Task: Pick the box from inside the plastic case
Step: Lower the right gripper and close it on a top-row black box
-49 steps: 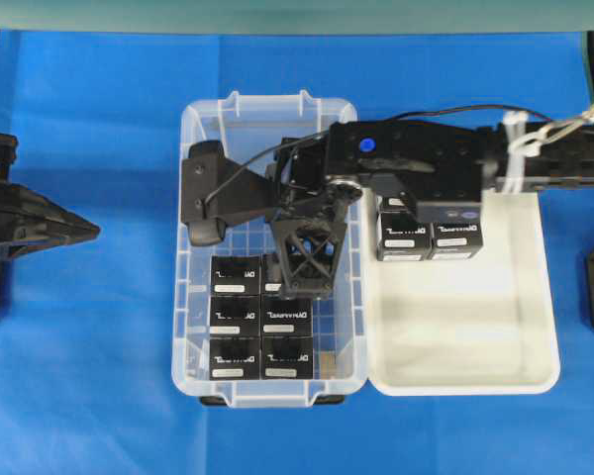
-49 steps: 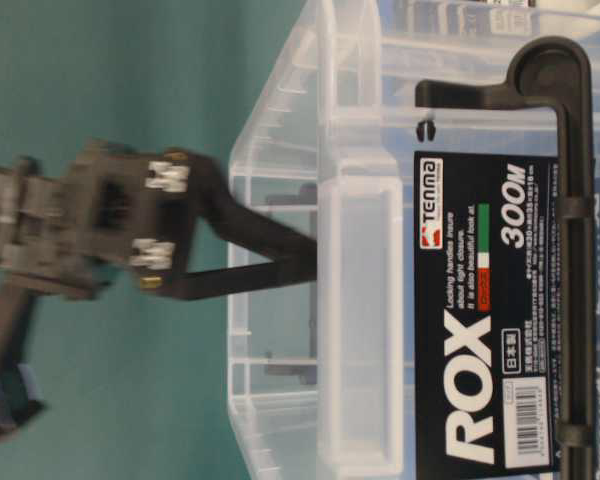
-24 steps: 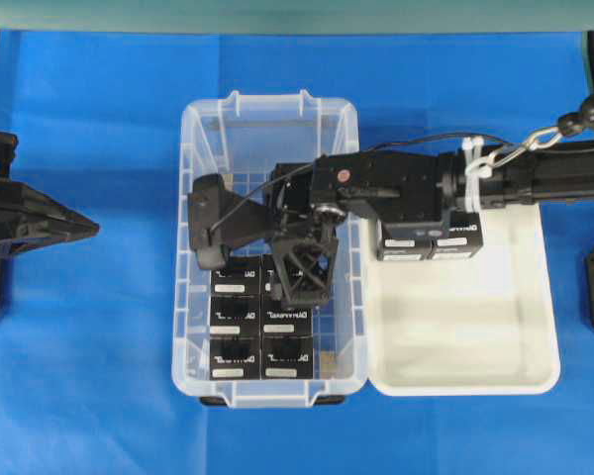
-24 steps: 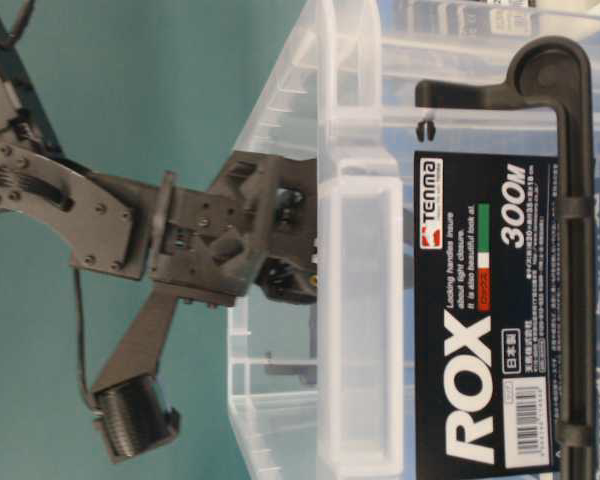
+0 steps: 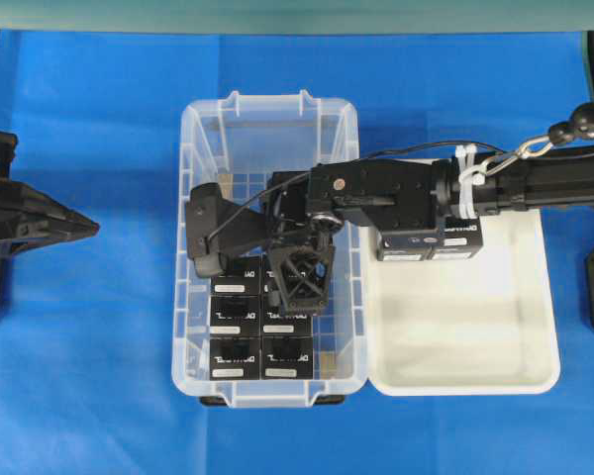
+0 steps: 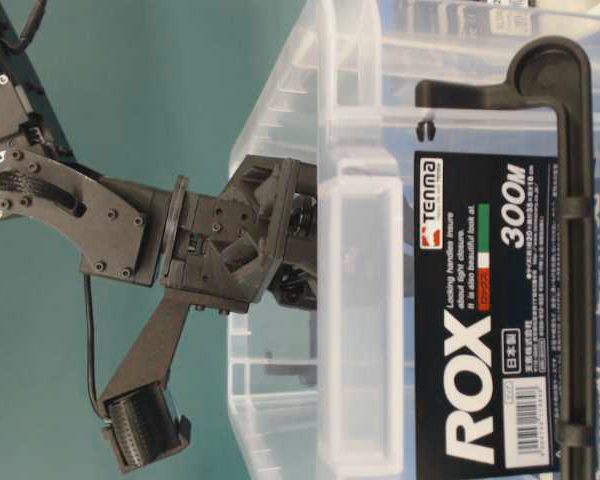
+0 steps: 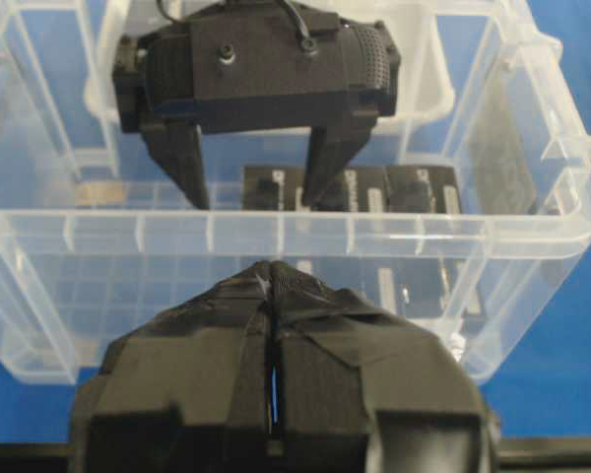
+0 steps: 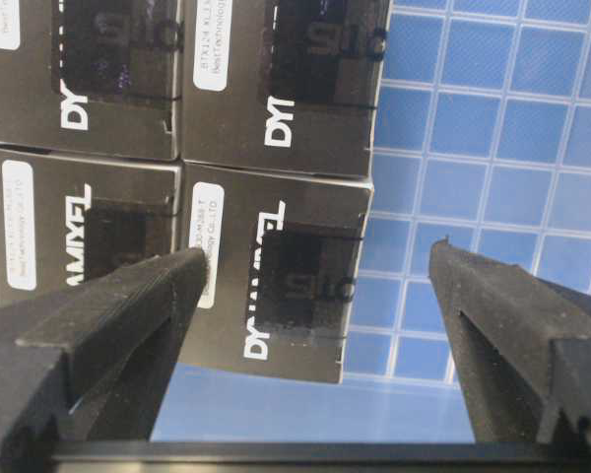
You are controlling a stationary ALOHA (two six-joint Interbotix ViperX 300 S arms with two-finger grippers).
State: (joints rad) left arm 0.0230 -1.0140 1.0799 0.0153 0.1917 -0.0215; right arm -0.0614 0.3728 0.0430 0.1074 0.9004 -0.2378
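Observation:
My right gripper's fingers are above the corner box (image 8: 276, 271) and would miss it now, so they need to lower first, then close.
The clear plastic case (image 5: 192, 158) holds several black boxes with white lettering in its near half. My right gripper (image 5: 302, 285) reaches down into it, open, above the box (image 8: 276, 286) at the corner of the group. In the right wrist view that box lies between the two fingers (image 8: 128, 315), nearer the left one and touching neither. The case's grid floor (image 8: 492, 128) is bare beside it. My left gripper (image 5: 91, 230) is shut and empty in the air above the cloth left of the case. From there it sees the right gripper (image 7: 251, 197) hanging over the boxes (image 7: 355, 187).
A shallow white tray (image 5: 465, 346) sits against the case's right side, with two more black boxes (image 5: 428, 245) at its back under the right arm. A blue cloth (image 5: 99, 376) covers the table. In the table-level view a ROX label (image 6: 470, 330) is on the case's end wall.
The right gripper has come down into the case and forward toward the boxes, jaws still wide. The left arm has not moved.

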